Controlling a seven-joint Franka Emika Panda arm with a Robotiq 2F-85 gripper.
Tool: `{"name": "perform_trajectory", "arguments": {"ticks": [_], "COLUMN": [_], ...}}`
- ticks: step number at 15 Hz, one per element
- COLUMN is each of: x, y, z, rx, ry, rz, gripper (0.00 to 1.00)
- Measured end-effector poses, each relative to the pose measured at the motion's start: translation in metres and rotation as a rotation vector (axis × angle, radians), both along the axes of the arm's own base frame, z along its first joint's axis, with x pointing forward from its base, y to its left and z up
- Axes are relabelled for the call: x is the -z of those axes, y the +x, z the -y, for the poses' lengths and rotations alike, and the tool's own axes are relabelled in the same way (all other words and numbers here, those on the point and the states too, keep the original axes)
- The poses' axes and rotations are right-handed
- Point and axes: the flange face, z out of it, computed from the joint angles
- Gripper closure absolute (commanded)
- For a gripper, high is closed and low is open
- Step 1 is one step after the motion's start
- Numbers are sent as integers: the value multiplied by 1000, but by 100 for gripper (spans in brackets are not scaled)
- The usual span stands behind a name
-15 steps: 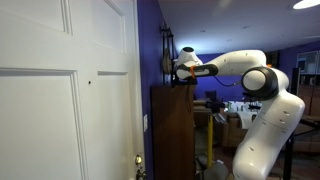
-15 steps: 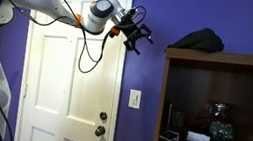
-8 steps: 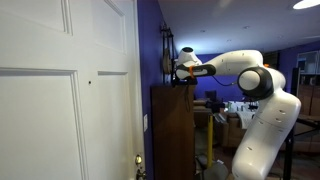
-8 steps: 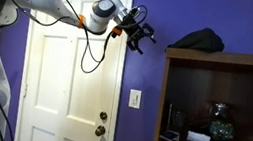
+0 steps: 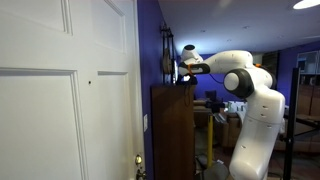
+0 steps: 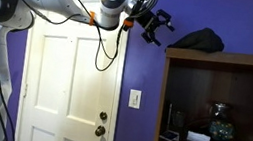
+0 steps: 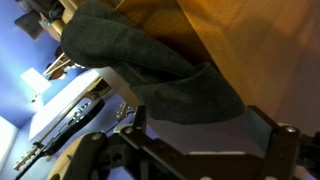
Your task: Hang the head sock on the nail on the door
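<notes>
The head sock point(image 6: 202, 39) needs to hang on the nail, so my gripper should next grab the sock's nearest edge. The rest of the sock should hang free.
The head sock point(image 6: 202, 39) is a limp black fabric heap lying on top of the dark brown cabinet point(image 6: 224, 110). In the wrist view it point(image 7: 150, 65) fills the middle of the picture on the wooden top. My gripper point(image 6: 160, 23) is open and empty, held in the air just beside the head sock, at about its height. It also shows above the cabinet in an exterior view point(image 5: 182, 68). The white panelled door point(image 5: 65, 100) bears the nail point(image 5: 89, 82), a tiny dark dot on its face, well away from the gripper.
The purple wall point(image 6: 144, 73) lies between door and cabinet, with a light switch point(image 6: 134, 98) on it. Brass knobs point(image 6: 101, 123) sit on the door. The cabinet shelf holds small objects point(image 6: 221, 127). My arm's black cables point(image 6: 108, 48) hang in front of the door.
My gripper has moved away from the door toward the cabinet and now sits close beside the head sock. The head sock has not moved.
</notes>
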Motion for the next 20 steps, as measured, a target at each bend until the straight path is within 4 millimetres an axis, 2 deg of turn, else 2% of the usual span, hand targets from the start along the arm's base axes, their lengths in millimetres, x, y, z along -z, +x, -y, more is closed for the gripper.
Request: {"name": "perform_trajectory", "arguments": {"ticks": [3, 6, 12, 18, 19, 20], "x": [3, 8, 4, 10, 11, 11], "y": [1, 5, 7, 10, 10, 9], "z": [17, 25, 38, 51, 53, 55], "rx": [53, 68, -22, -137, -158, -178], "ry": [41, 104, 126, 110, 110, 112], "rz": [-19, -35, -69, -178, -196, -214], "gripper": [0, 0, 0, 0, 3, 22]}}
